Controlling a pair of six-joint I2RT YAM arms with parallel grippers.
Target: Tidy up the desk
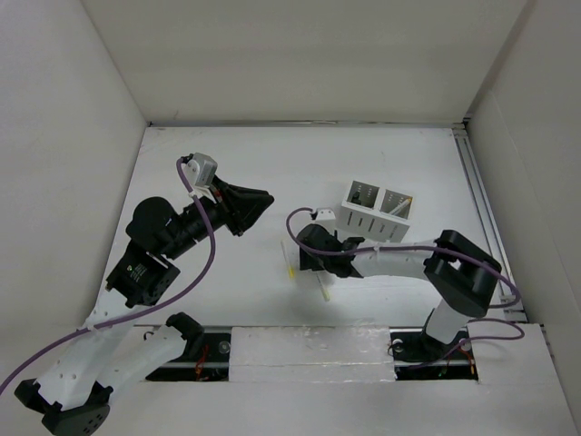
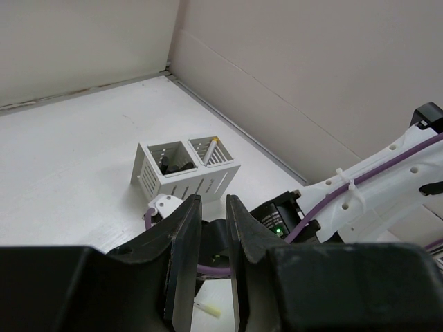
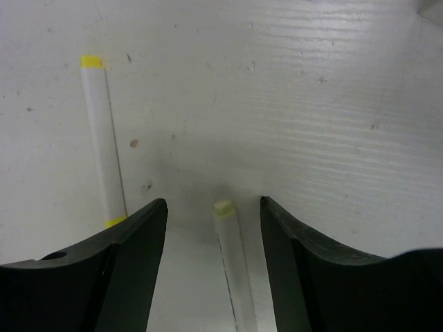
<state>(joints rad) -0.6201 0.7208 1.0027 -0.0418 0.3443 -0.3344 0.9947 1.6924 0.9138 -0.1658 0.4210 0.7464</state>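
The white pen's other end should stay free to go into the holder box. My right gripper needs to grab the pen by its pale yellow end (image 3: pixel 224 209) next.
The desk (image 1: pixel 381 154) is a white tabletop with white walls. My right gripper (image 1: pixel 310 256) (image 3: pixel 213 202) is low over it, open, its jaws either side of a white pen with a pale yellow end (image 3: pixel 232 270), not touching it. A second white pen with yellow ends (image 3: pixel 104 138) (image 1: pixel 289 259) lies just to the left of the jaws. My left gripper (image 1: pixel 265 200) (image 2: pixel 213 200) is held above the desk's left middle, jaws a narrow gap apart and empty.
A white slotted two-compartment holder box (image 1: pixel 377 211) (image 2: pixel 183 173) stands right of centre; it holds dark items and a yellow-tipped pen. A metal rail (image 1: pixel 481 209) runs along the desk's right edge. The right arm (image 2: pixel 367 187) stretches across in front of the left gripper.
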